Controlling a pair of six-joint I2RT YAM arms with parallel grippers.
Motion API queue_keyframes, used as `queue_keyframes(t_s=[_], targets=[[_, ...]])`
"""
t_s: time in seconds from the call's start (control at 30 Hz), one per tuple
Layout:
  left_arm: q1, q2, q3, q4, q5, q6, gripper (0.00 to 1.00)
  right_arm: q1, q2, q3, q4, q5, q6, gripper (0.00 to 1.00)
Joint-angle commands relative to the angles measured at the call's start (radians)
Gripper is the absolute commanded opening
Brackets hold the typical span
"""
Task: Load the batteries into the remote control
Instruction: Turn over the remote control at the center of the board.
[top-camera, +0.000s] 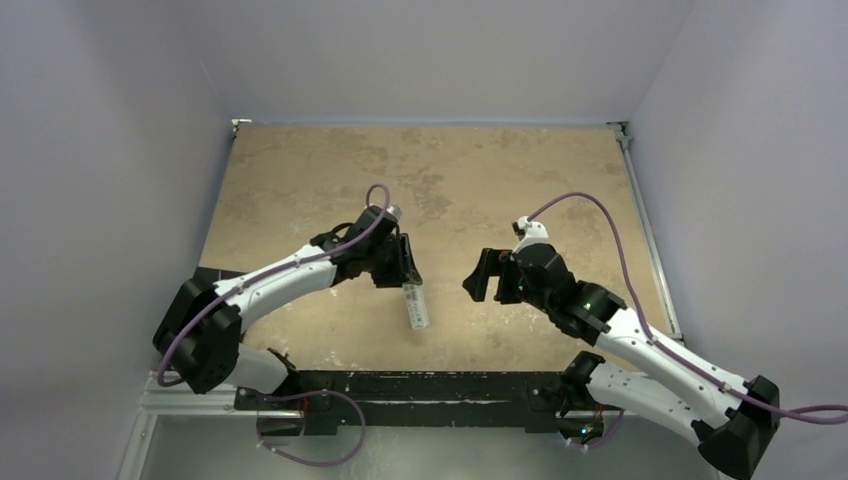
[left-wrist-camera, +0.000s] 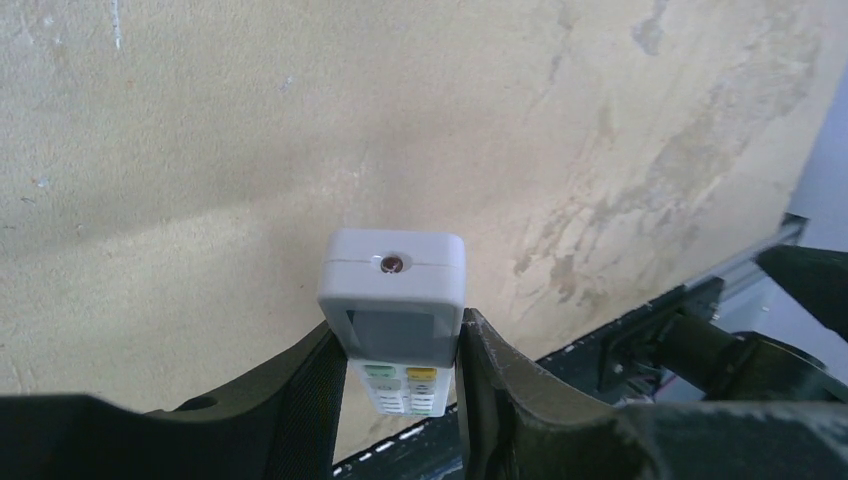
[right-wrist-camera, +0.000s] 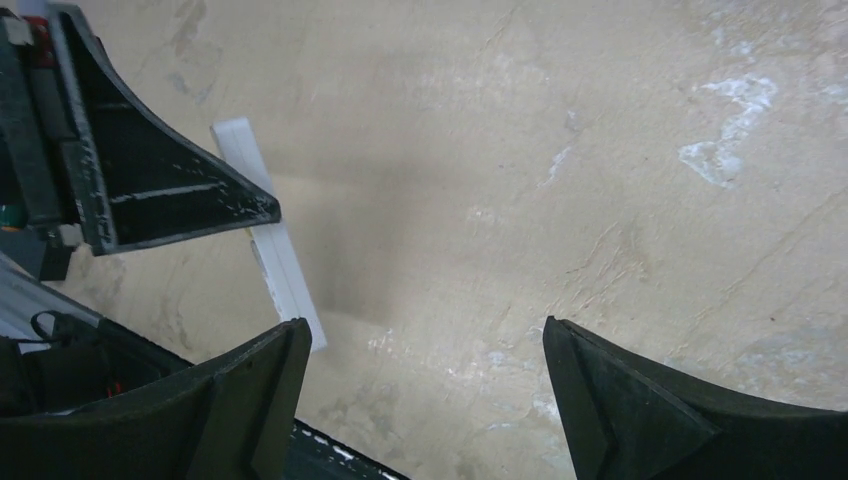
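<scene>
My left gripper should keep holding the remote control (top-camera: 416, 307) and first lower it about 6 cm while moving about 3 cm outward, because it tilts steeply above the table and would fall if I opened my gripper now.
The remote control (top-camera: 416, 307) is a slim white bar, and my left gripper (top-camera: 408, 275) is shut on its sides above the tan table. In the left wrist view the remote control (left-wrist-camera: 393, 300) sticks out between the two dark fingers (left-wrist-camera: 500, 390), with its button face and small screen toward the camera. My right gripper (top-camera: 490, 275) hangs to the right of it, apart, jaws wide open and empty. In the right wrist view that gripper (right-wrist-camera: 420, 335) frames bare table, and the remote control (right-wrist-camera: 285, 275) shows edge-on at the left. The batteries are out of view.
The tan mottled tabletop (top-camera: 450, 180) is walled in by pale walls at the back and both sides. A black rail (top-camera: 400, 385) runs along the near edge between the arm bases. A metal strip (top-camera: 645, 230) lines the right edge.
</scene>
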Motion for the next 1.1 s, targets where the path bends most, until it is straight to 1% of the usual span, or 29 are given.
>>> queue_keyframes(t_s=[0.0, 0.13, 0.4, 0.43, 0.6, 0.83, 0.93, 1.07], targets=[[-0.043, 0.073, 0.104, -0.081, -0.145, 0.034, 0.00, -0.002, -0.054, 0.032, -0.013, 0.080, -0.002, 0.97], [-0.058, 0.140, 0.162, -0.109, -0.201, 0.047, 0.00, -0.003, -0.059, 0.023, -0.022, 0.088, -0.002, 0.97], [-0.079, 0.271, 0.228, -0.129, -0.244, 0.051, 0.00, -0.002, -0.065, 0.019, -0.050, 0.131, 0.008, 0.97], [-0.082, 0.287, 0.238, -0.137, -0.255, 0.049, 0.03, -0.002, -0.068, 0.016, -0.049, 0.131, 0.010, 0.97], [-0.097, 0.345, 0.275, -0.157, -0.282, 0.050, 0.08, -0.002, -0.085, -0.005, -0.034, 0.125, 0.015, 0.97], [-0.111, 0.381, 0.303, -0.168, -0.295, 0.051, 0.27, -0.002, -0.083, -0.016, -0.035, 0.127, 0.012, 0.97], [-0.114, 0.384, 0.307, -0.172, -0.298, 0.053, 0.33, -0.002, -0.081, -0.018, -0.030, 0.126, 0.011, 0.97], [-0.115, 0.386, 0.311, -0.180, -0.303, 0.055, 0.35, -0.002, -0.074, -0.021, -0.023, 0.122, 0.010, 0.97]])
